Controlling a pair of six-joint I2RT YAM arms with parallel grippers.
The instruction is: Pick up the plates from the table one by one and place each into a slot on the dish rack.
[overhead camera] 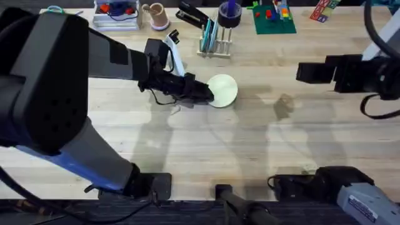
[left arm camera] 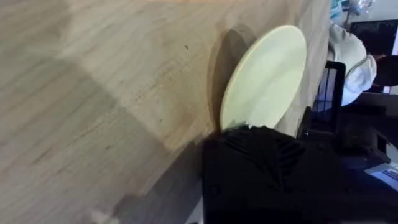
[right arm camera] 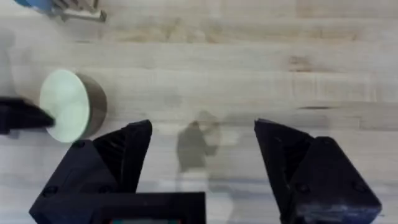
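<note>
The pale yellow-green plate already has one edge covered by my left gripper. My right gripper will next grab the plate by its free opposite rim (overhead camera: 235, 91) (right arm camera: 87, 104).
My left gripper (overhead camera: 208, 94) reaches across the middle of the table (overhead camera: 206, 150) and is shut on the near rim of a pale yellow-green plate (overhead camera: 224, 89). In the left wrist view the plate (left arm camera: 267, 74) stands tilted on edge, throws a shadow on the wood, and its rim disappears under my black finger (left arm camera: 273, 168). The white dish rack (overhead camera: 215, 42) stands behind it at the back, with a light blue plate (overhead camera: 210, 32) upright in a slot. My right gripper (right arm camera: 202, 143) hangs open and empty over bare wood at the right (overhead camera: 301, 72), facing the plate (right arm camera: 65, 106).
Along the back edge are a clear tray (overhead camera: 115, 15), a tan cup (overhead camera: 156, 15), a black stapler (overhead camera: 190, 15), a black pen cup (overhead camera: 229, 15) and a green baseplate (overhead camera: 274, 20). A shadow (overhead camera: 284, 105) marks the wood between the grippers.
</note>
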